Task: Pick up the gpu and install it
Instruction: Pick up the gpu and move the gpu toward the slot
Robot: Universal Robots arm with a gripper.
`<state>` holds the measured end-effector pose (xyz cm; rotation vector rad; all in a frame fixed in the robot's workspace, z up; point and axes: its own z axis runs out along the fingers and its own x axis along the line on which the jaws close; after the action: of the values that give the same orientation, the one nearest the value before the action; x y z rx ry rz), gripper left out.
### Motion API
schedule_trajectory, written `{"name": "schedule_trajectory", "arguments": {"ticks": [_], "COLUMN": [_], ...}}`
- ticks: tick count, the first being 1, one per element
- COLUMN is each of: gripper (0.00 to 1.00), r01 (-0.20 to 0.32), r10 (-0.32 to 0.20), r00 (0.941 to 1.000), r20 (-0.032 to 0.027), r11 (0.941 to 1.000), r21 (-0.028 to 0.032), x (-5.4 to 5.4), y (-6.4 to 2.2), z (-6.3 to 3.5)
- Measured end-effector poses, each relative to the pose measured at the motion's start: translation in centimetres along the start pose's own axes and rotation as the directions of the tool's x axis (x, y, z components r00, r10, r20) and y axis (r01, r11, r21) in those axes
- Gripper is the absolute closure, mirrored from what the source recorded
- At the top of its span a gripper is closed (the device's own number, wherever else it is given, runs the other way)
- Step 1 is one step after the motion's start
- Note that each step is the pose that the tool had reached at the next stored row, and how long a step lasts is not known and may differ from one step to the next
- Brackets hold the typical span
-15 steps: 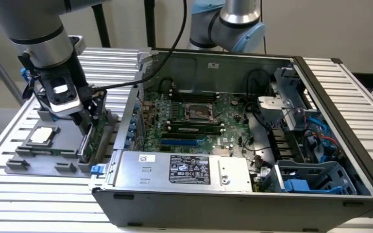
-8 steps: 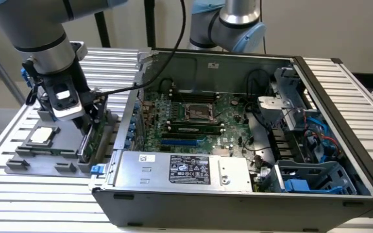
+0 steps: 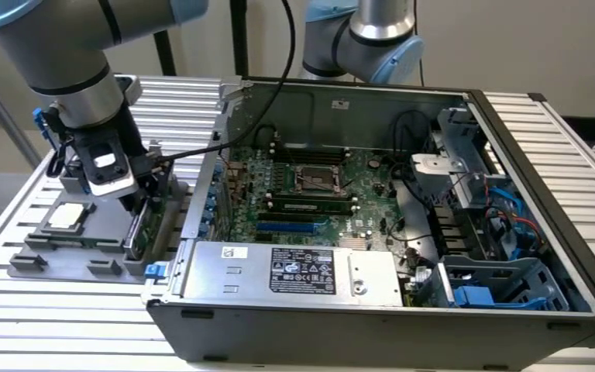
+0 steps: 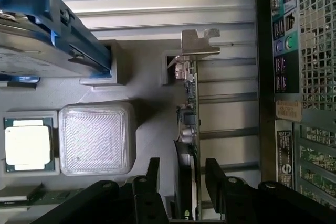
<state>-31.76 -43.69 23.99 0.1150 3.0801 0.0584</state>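
The robot's gripper next needs to grip the black cooler end (image 4: pixel 189 182) opposite the silver bracket, so that it can install the GPU (image 4: pixel 187 129) in the case.
The gpu (image 4: pixel 187 129) stands on edge in a slot of the grey parts tray (image 4: pixel 149 114), its silver end bracket (image 4: pixel 199 43) at the far end. The green board faces one side and the black cooler the other. My gripper (image 4: pixel 182 182) is open, and its two black fingers (image 4: pixel 153 174) straddle the card's near end with a small gap on each side. In the exterior view the gripper (image 3: pixel 137 203) hangs low over the gpu (image 3: pixel 145 226) at the tray's (image 3: pixel 65 252) edge, beside the computer case (image 3: pixel 380 318).
The open case holds the large green motherboard (image 3: pixel 308 190) and a power supply (image 3: pixel 287 271). On the tray lie a CPU (image 4: pixel 27 144), a ribbed square block (image 4: pixel 95 139) and a hard drive with blue rails (image 4: pixel 47 40). The case's rear panel (image 4: pixel 294 77) runs close beside the gpu. A second arm (image 3: pixel 365 39) stands behind.
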Motion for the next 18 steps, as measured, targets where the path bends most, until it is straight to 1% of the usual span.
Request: {"name": "schedule_trajectory", "arguments": {"ticks": [4,10,12,13,18], "gripper": [0.0,0.0,0.0,1.0,1.0], "r01": [-0.002,-0.005,-0.005,-0.005,-0.005], "r10": [0.002,0.005,0.005,0.005,0.005], "r00": [1.0,1.0,1.0,1.0,1.0], "r20": [0.0004,0.0007,0.0006,0.0008,0.001], "r11": [1.0,1.0,1.0,1.0,1.0], "r21": [0.0022,0.0028,0.004,0.0045,0.0076], "x": [0.02,-0.03,-0.03,-0.03,-0.03], "y": [0.05,0.18,0.2,0.21,0.24], "z": [0.14,0.31,0.32,0.33,0.33]}}
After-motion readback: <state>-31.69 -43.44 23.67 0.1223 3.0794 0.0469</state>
